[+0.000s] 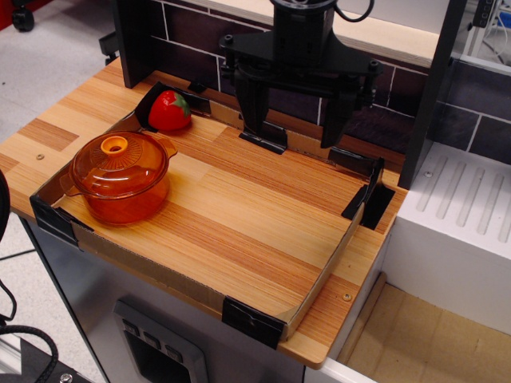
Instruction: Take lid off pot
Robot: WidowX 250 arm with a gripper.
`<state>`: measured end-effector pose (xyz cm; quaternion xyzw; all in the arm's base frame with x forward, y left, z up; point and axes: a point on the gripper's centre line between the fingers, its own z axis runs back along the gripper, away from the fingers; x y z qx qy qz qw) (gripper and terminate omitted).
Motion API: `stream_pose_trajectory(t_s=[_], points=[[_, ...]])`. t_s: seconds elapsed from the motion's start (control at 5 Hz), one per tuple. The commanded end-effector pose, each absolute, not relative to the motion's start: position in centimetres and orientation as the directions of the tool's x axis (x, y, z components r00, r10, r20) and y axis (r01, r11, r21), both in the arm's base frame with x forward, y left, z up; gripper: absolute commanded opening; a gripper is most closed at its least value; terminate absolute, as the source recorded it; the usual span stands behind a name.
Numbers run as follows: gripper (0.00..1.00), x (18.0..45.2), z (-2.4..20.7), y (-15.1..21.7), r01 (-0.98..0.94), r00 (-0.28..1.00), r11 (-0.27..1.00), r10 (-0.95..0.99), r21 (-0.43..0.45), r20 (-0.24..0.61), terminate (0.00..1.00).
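Observation:
The domed lid needs to come off the orange pot (120,199), so my gripper should next grab the lid by its ring knob (114,145).
The orange translucent pot (120,199) stands on the wooden board near the front left corner. The domed orange lid (118,163) sits on top of it, with its yellow ring knob (114,145) at the centre. My gripper (295,128) hangs at the back middle of the board, well to the right of and behind the pot. Its two black fingers (255,108) are spread apart and hold nothing.
A red strawberry (169,111) lies at the back left, behind the pot. A low cardboard rim (327,271) with black corner clips borders the wooden board. A dark brick wall (200,32) rises behind. A white drainer-like unit (463,231) stands to the right.

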<state>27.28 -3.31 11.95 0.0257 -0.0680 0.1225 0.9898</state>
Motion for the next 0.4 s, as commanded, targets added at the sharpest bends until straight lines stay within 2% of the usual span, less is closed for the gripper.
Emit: stream_pose_trajectory(t_s=[0.0,0.2], points=[[1.0,27.3,11.9,-3.3,-0.246,0.961,0.969,0.239,0.034,0.141,0.0],[1.0,26.9,13.2,-0.2,-0.224,0.964,0.974,0.219,0.019,0.152,0.0]])
